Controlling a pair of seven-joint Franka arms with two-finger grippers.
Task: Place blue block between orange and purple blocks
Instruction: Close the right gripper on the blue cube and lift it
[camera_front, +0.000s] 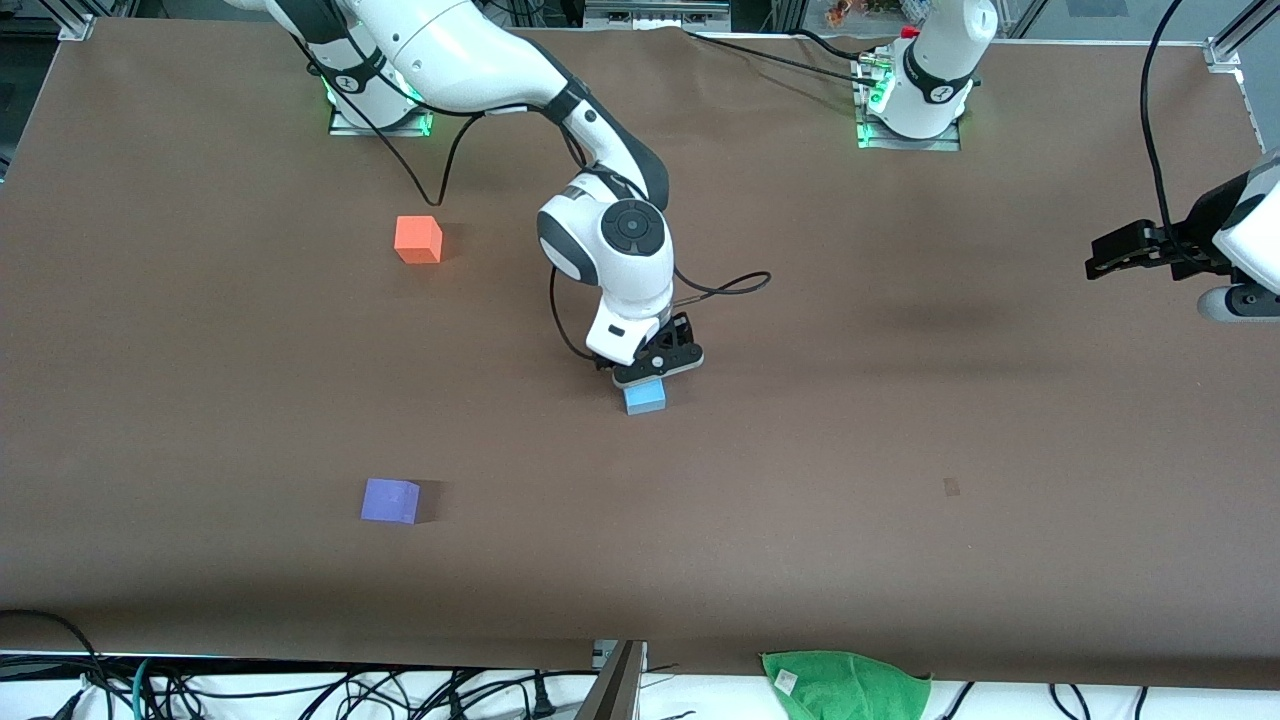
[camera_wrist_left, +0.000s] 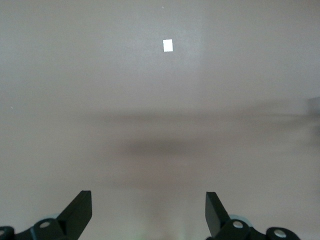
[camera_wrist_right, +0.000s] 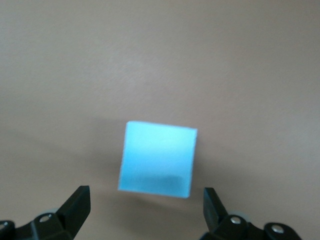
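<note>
Next, my right gripper grabs the blue block (camera_front: 645, 397) by its opposite sides to place it between the orange and purple blocks.
The light blue block (camera_front: 645, 397) sits on the brown table near its middle; it also shows in the right wrist view (camera_wrist_right: 157, 160). My right gripper (camera_front: 655, 372) hangs just over it, open (camera_wrist_right: 146, 196), fingers wider than the block and not touching it. The orange block (camera_front: 418, 240) lies toward the right arm's end, farther from the front camera. The purple block (camera_front: 390, 500) lies at that same end, nearer to the camera. My left gripper (camera_front: 1105, 262) waits open (camera_wrist_left: 148, 197) and empty above the left arm's end of the table.
A green cloth (camera_front: 845, 685) lies at the table's front edge, with cables beside it. A small white mark (camera_wrist_left: 168, 45) shows on the table below the left gripper. A black cable (camera_front: 440, 180) loops near the orange block.
</note>
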